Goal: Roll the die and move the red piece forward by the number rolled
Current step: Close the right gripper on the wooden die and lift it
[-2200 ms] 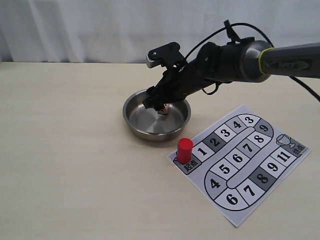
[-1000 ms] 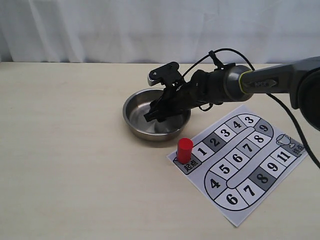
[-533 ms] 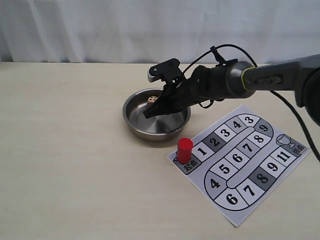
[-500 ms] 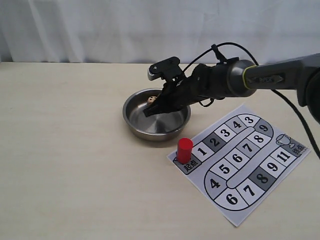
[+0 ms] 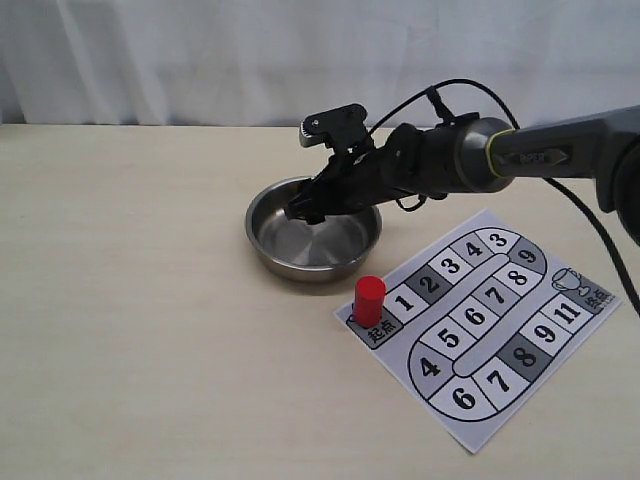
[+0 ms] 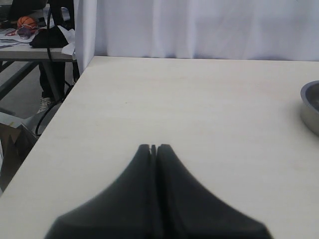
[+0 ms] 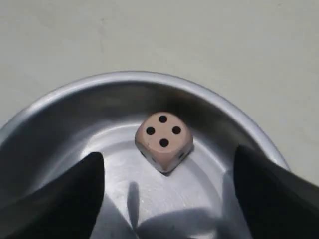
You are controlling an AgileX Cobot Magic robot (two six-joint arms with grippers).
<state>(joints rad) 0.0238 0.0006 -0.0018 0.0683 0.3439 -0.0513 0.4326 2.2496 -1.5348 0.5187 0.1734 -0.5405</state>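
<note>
Next, my right gripper grabs the die by opposite sides to roll the number for the red piece (image 5: 369,300).
The die (image 7: 163,141) lies in the steel bowl (image 7: 124,77) near its far wall, with four black pips on top. My right gripper (image 7: 168,151) hangs open just above the bowl, one finger to each side of the die and touching nothing. In the exterior view that gripper (image 5: 305,210) sits over the back of the bowl (image 5: 262,240) and hides the die. The red piece (image 5: 369,300) stands upright on the start square of the board (image 5: 480,330). My left gripper (image 6: 153,147) is shut and empty over bare table.
The paper board with its numbered squares lies at the right, in front of the bowl. A white curtain closes off the back. In the left wrist view the bowl's rim (image 6: 311,107) shows at one side, and the table edge (image 6: 60,109) drops to the floor.
My right gripper was already open over the bowl, with the die lying in it. The die still rests in the bowl, and the open gripper has shifted slightly down and back.
</note>
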